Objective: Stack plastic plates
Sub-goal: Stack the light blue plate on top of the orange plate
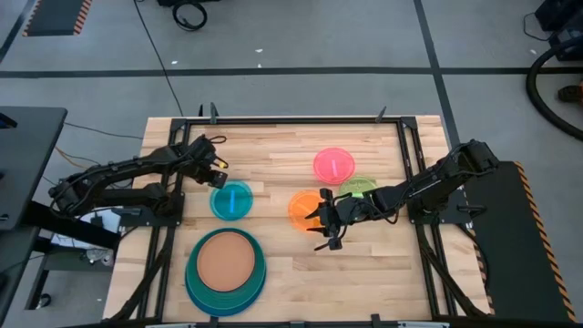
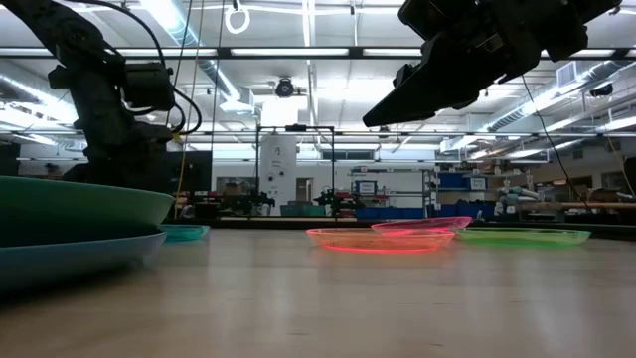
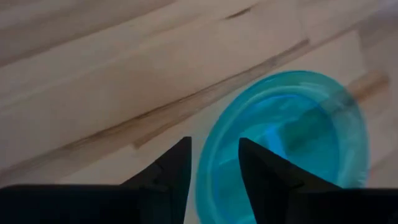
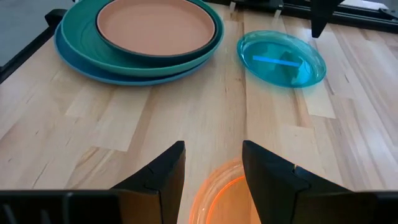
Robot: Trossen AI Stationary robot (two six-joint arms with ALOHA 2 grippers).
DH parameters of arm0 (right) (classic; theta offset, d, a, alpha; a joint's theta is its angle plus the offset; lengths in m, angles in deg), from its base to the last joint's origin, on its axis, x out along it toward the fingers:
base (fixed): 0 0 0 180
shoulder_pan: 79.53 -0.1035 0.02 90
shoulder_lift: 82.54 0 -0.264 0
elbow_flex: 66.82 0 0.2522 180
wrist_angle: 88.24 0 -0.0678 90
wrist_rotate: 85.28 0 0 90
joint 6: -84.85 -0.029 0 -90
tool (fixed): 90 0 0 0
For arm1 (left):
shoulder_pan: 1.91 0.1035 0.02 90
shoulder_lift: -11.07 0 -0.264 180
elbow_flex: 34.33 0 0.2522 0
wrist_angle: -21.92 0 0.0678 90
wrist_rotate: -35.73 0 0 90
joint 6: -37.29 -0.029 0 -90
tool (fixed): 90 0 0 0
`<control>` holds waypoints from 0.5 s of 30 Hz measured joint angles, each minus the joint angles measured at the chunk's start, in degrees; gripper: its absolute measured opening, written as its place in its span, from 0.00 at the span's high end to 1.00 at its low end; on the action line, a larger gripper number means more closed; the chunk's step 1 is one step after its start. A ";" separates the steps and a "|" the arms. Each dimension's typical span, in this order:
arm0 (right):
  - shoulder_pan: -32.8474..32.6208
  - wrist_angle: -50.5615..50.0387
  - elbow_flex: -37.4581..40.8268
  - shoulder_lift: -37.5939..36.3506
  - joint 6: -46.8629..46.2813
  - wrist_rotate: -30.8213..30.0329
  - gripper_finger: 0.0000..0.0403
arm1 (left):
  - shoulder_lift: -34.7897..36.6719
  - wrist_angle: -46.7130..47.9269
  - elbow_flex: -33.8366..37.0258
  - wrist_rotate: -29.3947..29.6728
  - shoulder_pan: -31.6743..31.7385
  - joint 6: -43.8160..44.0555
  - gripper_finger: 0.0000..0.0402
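Observation:
Next, my left gripper grabs the cyan plate by its rim (image 1: 214,189). Then I stack the cyan plate on the brown plate.
A stack of plates (image 1: 226,264) sits near the table's near-left corner: blue at the bottom, teal, dark teal, and brown (image 4: 155,23) on top. The cyan plate (image 1: 231,200) lies flat on the table beyond it. My left gripper (image 1: 219,175) is open just over the cyan plate's far-left rim (image 3: 214,163), one finger on either side of it; no touch shows. The orange plate (image 1: 303,208), green plate (image 1: 359,188) and pink plate (image 1: 333,165) lie right of centre. My right gripper (image 1: 321,219) is open and hangs well above the orange plate's right rim (image 4: 217,193).
Bare wood lies between the stack and the orange plate (image 2: 378,241), and along the near edge. A black frame (image 1: 273,119) borders the table's far and side edges. In the low view the right gripper (image 2: 397,99) hangs high above the small plates.

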 joint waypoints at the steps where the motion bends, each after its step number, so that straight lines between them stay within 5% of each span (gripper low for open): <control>1: 0.00 0.00 0.00 0.00 0.02 0.00 0.58 | 0.00 0.30 0.00 0.79 -0.28 0.16 0.65; 15: 0.02 0.00 0.00 0.00 0.13 0.02 0.58 | -7.96 -0.55 0.00 1.07 -4.94 1.42 0.65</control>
